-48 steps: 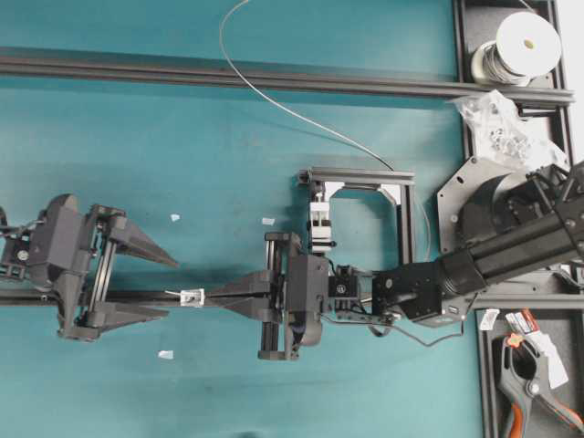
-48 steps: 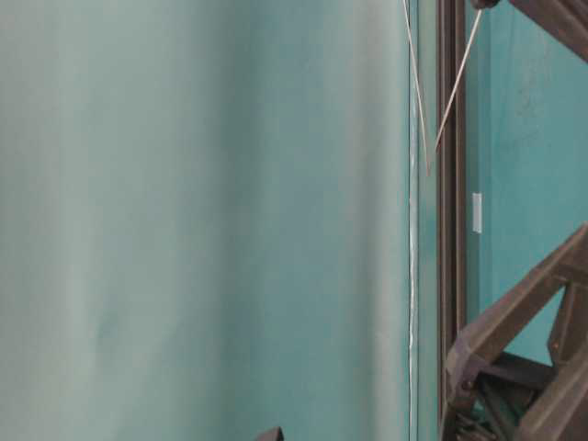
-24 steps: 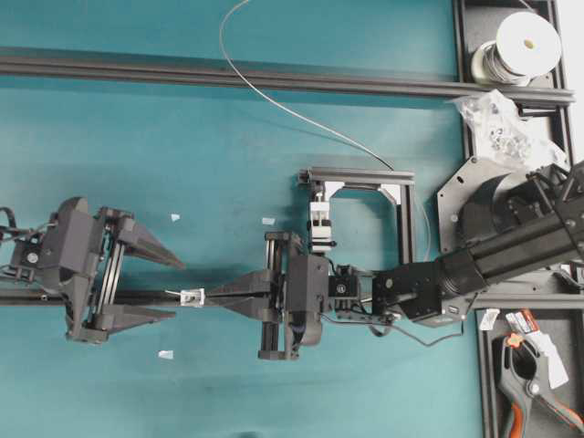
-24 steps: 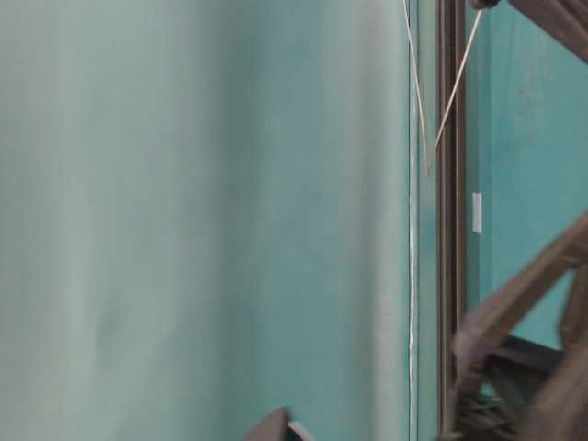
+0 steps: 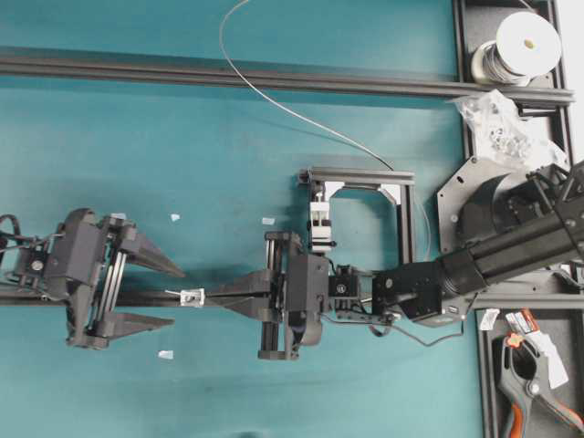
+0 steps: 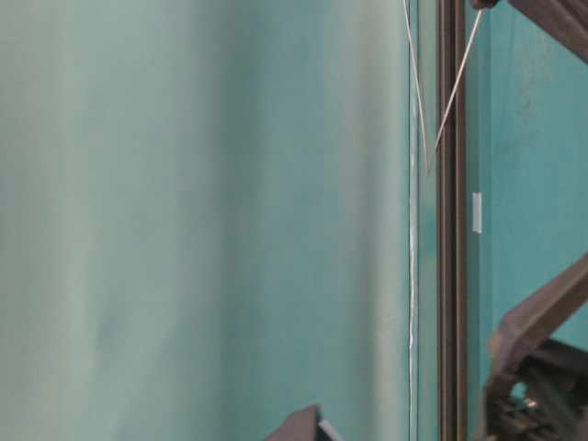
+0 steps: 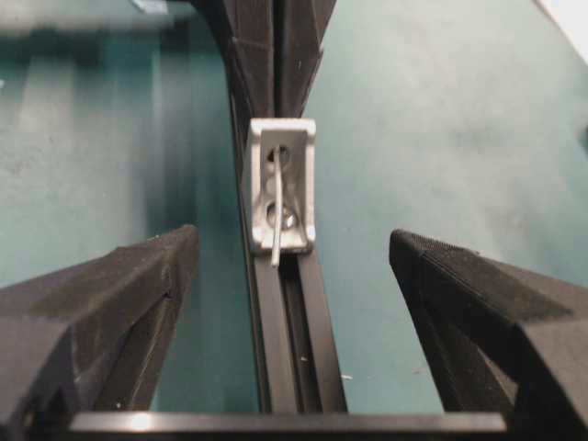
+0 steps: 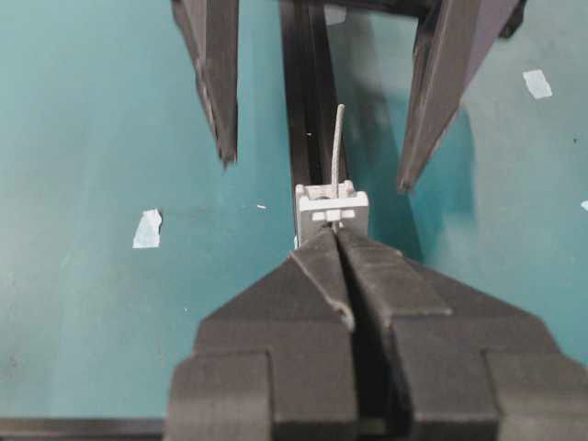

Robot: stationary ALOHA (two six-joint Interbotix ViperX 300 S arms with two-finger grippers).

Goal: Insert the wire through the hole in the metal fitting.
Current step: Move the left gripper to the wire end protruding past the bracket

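Observation:
Next, my left gripper grabs the wire by its protruding loose end. Then my left gripper draws the wire on through the metal fitting.
The small silver metal fitting sits on a black rail. The thin silver wire curves from the white-topped spool. My right gripper is shut on the wire right behind the fitting. In the left wrist view the wire comes out through a hole of the fitting. In the right wrist view the wire end sticks past the fitting, ahead of my shut right gripper. My left gripper is open and empty, with its fingers on either side of the wire end.
A square black frame holds a white-and-black block behind the right wrist. A long rail crosses the top. A bag of parts and an orange-handled clamp lie at the right. Bits of tape dot the mat.
My left gripper has shifted slightly right and toward the view's bottom, straddling the rail more evenly around the wire end. The right gripper, the fitting and the wire have not moved.

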